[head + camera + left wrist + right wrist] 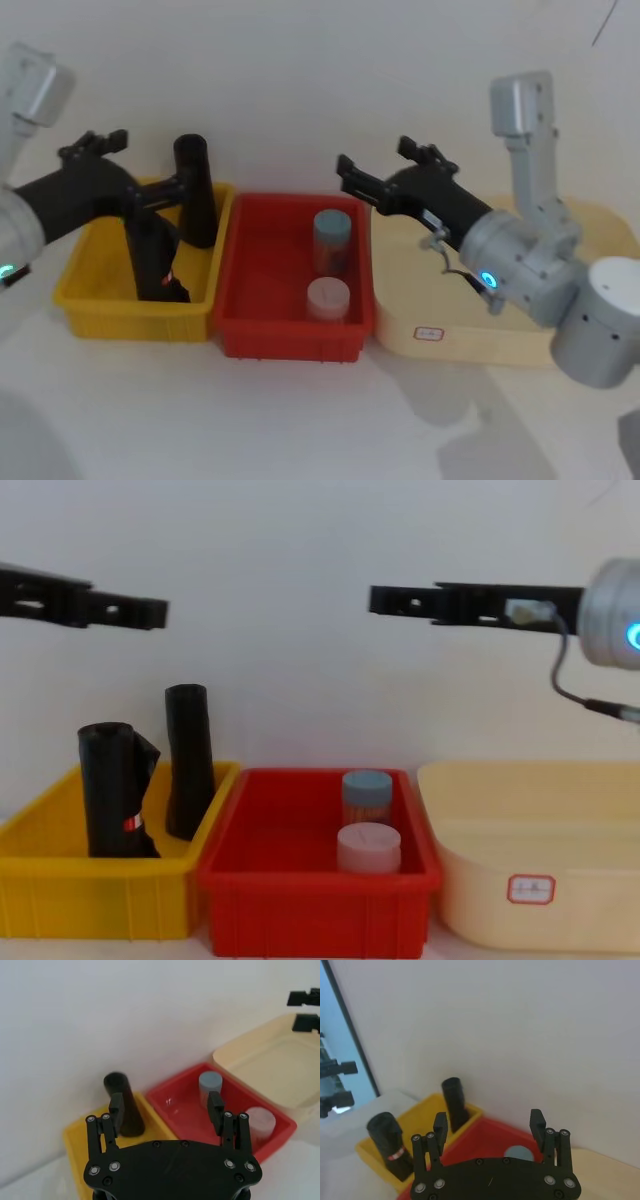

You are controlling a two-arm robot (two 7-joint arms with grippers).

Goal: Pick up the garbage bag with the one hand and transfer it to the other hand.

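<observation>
My left gripper should next grab the garbage bag by its upper part [105, 749], because the garbage bag's red-marked lower part [116, 825] is inside the yellow bin.
The garbage bag [152, 255] is a thick black roll with a red mark, standing upright in the yellow bin [90, 300]; it also shows as the garbage bag [110, 792] and the garbage bag [387, 1142]. My left gripper [150, 160] hovers open well above that bin, pointing toward the middle; its jaws stand apart and empty in the left wrist view [166, 1110]. My right gripper [375, 157] hangs open at similar height over the seam between red bin and beige tray, facing the left one, and is empty [488, 1125]. From the chest, both the left gripper [150, 610] and the right gripper [385, 600] float high over the bins.
A taller, slimmer black roll [196, 190] stands at the yellow bin's back right corner. The red bin [250, 300] holds a blue-lidded jar [332, 240] and a white-lidded jar [328, 297]. A beige tray [420, 300] sits at the right. A white wall stands behind.
</observation>
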